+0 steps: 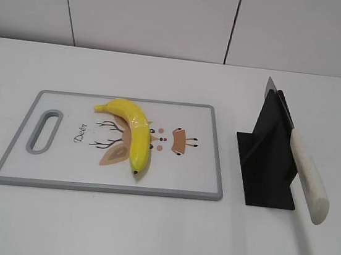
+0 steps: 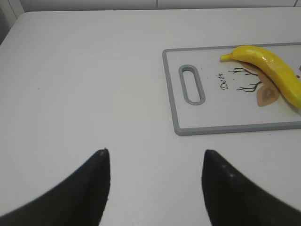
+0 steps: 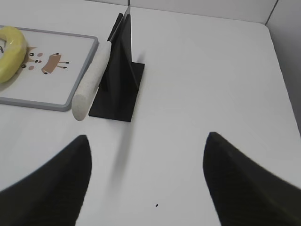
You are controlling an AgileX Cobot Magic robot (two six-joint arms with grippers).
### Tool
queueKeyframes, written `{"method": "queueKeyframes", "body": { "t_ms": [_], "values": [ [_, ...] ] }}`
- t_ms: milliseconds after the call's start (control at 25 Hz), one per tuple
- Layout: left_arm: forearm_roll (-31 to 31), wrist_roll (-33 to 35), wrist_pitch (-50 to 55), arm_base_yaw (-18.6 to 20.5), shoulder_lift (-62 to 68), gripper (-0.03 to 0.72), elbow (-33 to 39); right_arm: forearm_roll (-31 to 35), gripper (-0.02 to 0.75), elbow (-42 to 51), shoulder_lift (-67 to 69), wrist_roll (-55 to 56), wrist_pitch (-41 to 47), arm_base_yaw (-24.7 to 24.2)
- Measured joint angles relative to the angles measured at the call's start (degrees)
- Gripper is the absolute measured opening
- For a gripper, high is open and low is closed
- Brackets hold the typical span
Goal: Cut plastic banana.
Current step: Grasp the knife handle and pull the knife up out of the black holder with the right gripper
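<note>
The knife should be grabbed by its white handle with my right gripper next, so that it can cut the plastic banana.
A yellow plastic banana lies on a white cutting board with a grey rim and a deer print. It also shows in the left wrist view and at the left edge of the right wrist view. A knife with a white handle rests in a black stand, blade up and back; the handle and stand show in the right wrist view. My left gripper is open and empty over bare table left of the board. My right gripper is open and empty, near side of the stand. Neither gripper shows in the exterior view.
The white table carries the board at left centre and the stand at right. The board has a handle slot at its left end. A white panelled wall runs behind the table.
</note>
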Motion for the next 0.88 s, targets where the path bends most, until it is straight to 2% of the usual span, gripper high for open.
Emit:
{"method": "queueKeyframes", "body": {
  "t_ms": [680,880],
  "values": [
    [0.00,0.02,0.00,0.00,0.00,0.580,0.00,0.17,0.569,0.00,0.00,0.00,0.05,0.00],
    [0.00,0.07,0.00,0.00,0.00,0.580,0.00,0.19,0.569,-0.80,6.57,0.93,1.21,0.00]
  ]
}}
